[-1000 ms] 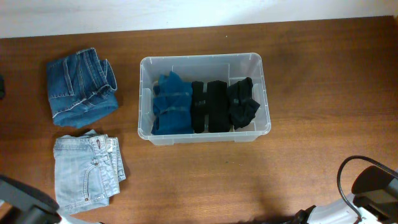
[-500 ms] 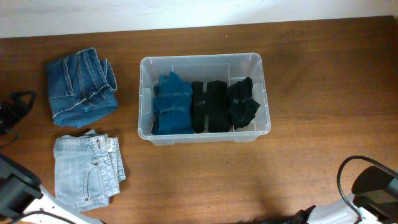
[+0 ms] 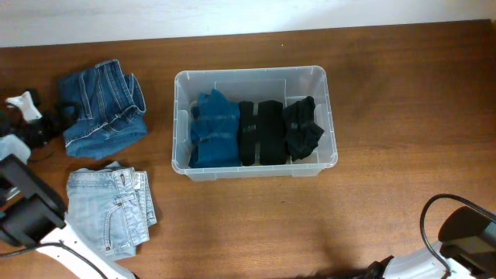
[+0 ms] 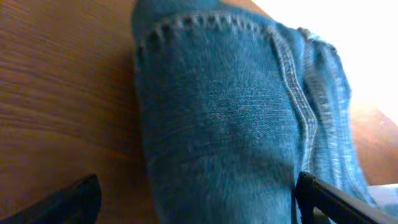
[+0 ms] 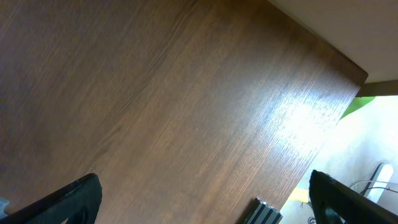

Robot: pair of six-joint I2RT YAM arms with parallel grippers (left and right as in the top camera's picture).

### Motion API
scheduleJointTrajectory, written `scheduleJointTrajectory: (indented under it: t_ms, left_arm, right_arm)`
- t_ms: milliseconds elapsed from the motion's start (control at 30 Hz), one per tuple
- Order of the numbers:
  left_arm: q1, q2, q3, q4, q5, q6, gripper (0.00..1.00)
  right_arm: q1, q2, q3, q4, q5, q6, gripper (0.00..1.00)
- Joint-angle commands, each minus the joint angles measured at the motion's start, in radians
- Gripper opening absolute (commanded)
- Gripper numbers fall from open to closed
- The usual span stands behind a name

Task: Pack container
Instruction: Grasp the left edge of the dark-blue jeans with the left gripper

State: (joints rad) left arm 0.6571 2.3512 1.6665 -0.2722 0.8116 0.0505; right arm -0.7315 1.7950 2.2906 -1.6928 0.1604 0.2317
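Note:
My left gripper next needs to grab the dark blue folded jeans across the fold at their edge away from the container (image 3: 253,73), so they stay folded to pack inside.
The clear plastic container (image 3: 253,73) stands mid-table and holds a folded blue garment (image 3: 213,130), a folded black garment (image 3: 261,132) and a smaller black bundle (image 3: 303,129). Dark blue folded jeans (image 3: 101,108) lie to its left; they fill the left wrist view (image 4: 236,118). Light blue folded jeans (image 3: 108,211) lie in front of them. My left gripper (image 3: 56,124) is open at the dark jeans' left edge, its fingers (image 4: 199,202) wide on either side of the fold. My right gripper (image 5: 202,199) is open and empty over bare table; only its arm base (image 3: 457,232) shows overhead.
The table's wooden top (image 3: 387,194) extends right of the container. In the right wrist view the table edge (image 5: 348,68) and an aluminium rail (image 5: 267,211) appear. A pale wall borders the table's far side (image 3: 232,15).
My left arm has come in from the left edge and moved right, up to the dark jeans. The right arm and the container's contents have not moved.

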Motion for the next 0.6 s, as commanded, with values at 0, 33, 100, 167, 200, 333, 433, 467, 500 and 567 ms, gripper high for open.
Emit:
scheduleJointTrajectory:
  t_ms: [0, 33, 100, 167, 200, 333, 433, 467, 500, 567]
  left_arm:
    - [-0.024, 0.036, 0.021, 0.005, -0.062, -0.005, 0.99]
    - [-0.031, 0.043, 0.021, 0.010, -0.061, -0.012, 0.99]
    - [-0.043, 0.062, 0.022, 0.018, -0.061, -0.037, 0.99]
    - [-0.060, 0.083, 0.022, 0.023, -0.058, -0.051, 0.99]
    - [-0.067, 0.090, 0.022, 0.025, -0.057, -0.060, 0.99]
    - [-0.106, 0.097, 0.022, 0.030, -0.060, -0.066, 0.61]
    - [-0.133, 0.097, 0.027, 0.031, -0.059, -0.089, 0.25]
    - [-0.140, 0.097, 0.027, 0.034, -0.057, -0.108, 0.19]
    - [-0.147, 0.097, 0.028, 0.038, -0.056, -0.128, 0.14]
    - [-0.158, 0.097, 0.033, 0.040, -0.044, -0.169, 0.06]
  right_arm:
    - [-0.002, -0.018, -0.004, -0.006, 0.019, 0.001, 0.98]
    - [-0.002, -0.018, -0.004, -0.006, 0.019, 0.001, 0.98]
    - [-0.002, -0.018, -0.004, -0.006, 0.019, 0.000, 0.98]
    - [-0.002, -0.018, -0.004, -0.006, 0.019, 0.001, 0.98]
    - [-0.002, -0.018, -0.004, -0.006, 0.019, 0.000, 0.98]
    - [-0.002, -0.018, -0.004, -0.006, 0.019, 0.000, 0.98]
    - [-0.002, -0.018, -0.004, -0.006, 0.019, 0.001, 0.99]
    - [-0.002, -0.018, -0.004, -0.006, 0.019, 0.001, 0.98]
    - [-0.002, -0.018, -0.004, -0.006, 0.019, 0.001, 0.98]
    - [-0.002, -0.018, -0.004, -0.006, 0.019, 0.000, 0.98]
